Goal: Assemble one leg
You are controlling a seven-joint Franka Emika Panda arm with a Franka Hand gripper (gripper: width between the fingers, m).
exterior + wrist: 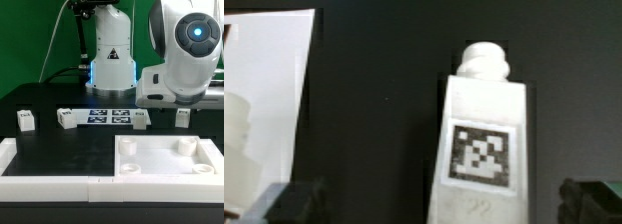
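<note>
The white leg needs to be gripped next by its tagged body (182, 118) (478, 196) with my gripper, so the leg's knob stays free for the tray's corner hole.
In the wrist view a white leg (487, 130) with a black-and-white marker tag and a rounded knob at one end lies on the black table. My gripper (443, 204) is open. Its dark fingertips (292, 203) stand on either side of the leg with gaps, not touching it. In the exterior view this leg (183, 117) stands at the exterior view's right, just under the arm's white hand (180, 85), which hides the fingers. Three more legs stand in the same row: one at the left (25, 120), one beside it (65, 119) and one right of centre (141, 119).
The marker board (108, 115) lies in the middle of the row. A large white square tray-like piece with round corner holes (150, 160) lies at the front right; the marker board's edge shows in the wrist view (263, 90). A white rail (40, 172) runs along the front left.
</note>
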